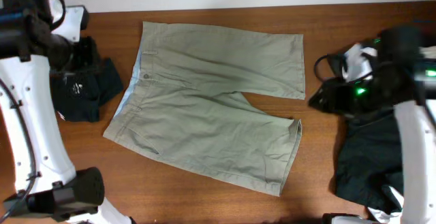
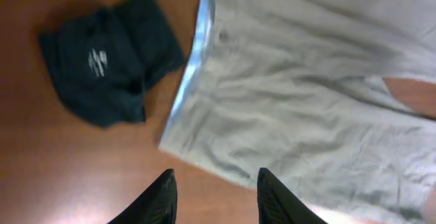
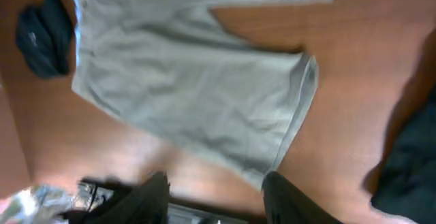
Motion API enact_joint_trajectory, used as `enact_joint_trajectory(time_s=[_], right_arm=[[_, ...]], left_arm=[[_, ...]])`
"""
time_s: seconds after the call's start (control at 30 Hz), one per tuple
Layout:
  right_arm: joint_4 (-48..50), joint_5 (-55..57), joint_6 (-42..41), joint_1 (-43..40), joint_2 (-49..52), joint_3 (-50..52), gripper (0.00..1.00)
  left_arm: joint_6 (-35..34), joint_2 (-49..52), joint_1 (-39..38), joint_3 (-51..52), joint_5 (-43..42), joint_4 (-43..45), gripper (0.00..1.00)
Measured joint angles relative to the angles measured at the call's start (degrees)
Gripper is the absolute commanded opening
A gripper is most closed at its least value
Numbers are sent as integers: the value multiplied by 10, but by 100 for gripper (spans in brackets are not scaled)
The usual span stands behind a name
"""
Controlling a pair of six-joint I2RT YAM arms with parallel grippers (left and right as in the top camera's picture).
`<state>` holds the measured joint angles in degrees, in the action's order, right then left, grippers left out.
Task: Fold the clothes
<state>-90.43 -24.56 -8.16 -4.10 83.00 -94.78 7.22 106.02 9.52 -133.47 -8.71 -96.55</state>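
The shorts' near leg is to be folded over the far leg. My right gripper needs to grab the shorts' near leg at its outer hem corner [image 1: 277, 190] [image 3: 260, 177] next.
The khaki shorts [image 1: 204, 101] lie spread flat in the middle of the wooden table, waistband at the left with a pale blue lining edge, both legs pointing right. They also show in the left wrist view [image 2: 300, 101] and the right wrist view [image 3: 197, 88]. A small black garment [image 1: 85, 88] lies left of the waistband and shows in the left wrist view [image 2: 109, 67]. A larger black garment [image 1: 371, 163] lies at the right. My left gripper [image 2: 214, 197] is open and empty, above the table near the shorts' waistband corner. My right gripper [image 3: 214, 197] is open and empty, high above the table.
A black and white garment [image 1: 354, 64] lies at the right under the right arm. The arm bases stand at the table's front left [image 1: 61, 197] and front right. The table's far edge [image 1: 225, 7] meets a pale wall.
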Motion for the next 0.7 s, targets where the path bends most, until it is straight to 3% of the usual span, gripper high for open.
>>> enact_joint_trajectory(time_s=[0.1, 0.13, 0.33, 0.5, 0.6, 0.7], right_arm=[[81, 15, -38, 45, 0, 183, 54], [108, 9, -48, 63, 6, 287, 54], [257, -40, -135, 119, 2, 565, 55], [421, -54, -285, 192, 2, 632, 53], [428, -42, -340, 195, 2, 632, 47], [425, -34, -356, 195, 1, 631, 65]], left_arm=[[-19, -19, 19, 139, 1, 3, 38], [-26, -16, 31, 203, 0, 13, 39], [-54, -14, 81, 502, 1, 158, 44], [-73, -13, 120, 577, -16, 201, 44], [-74, -13, 122, 577, -24, 202, 44], [-74, -13, 122, 577, -26, 203, 44]])
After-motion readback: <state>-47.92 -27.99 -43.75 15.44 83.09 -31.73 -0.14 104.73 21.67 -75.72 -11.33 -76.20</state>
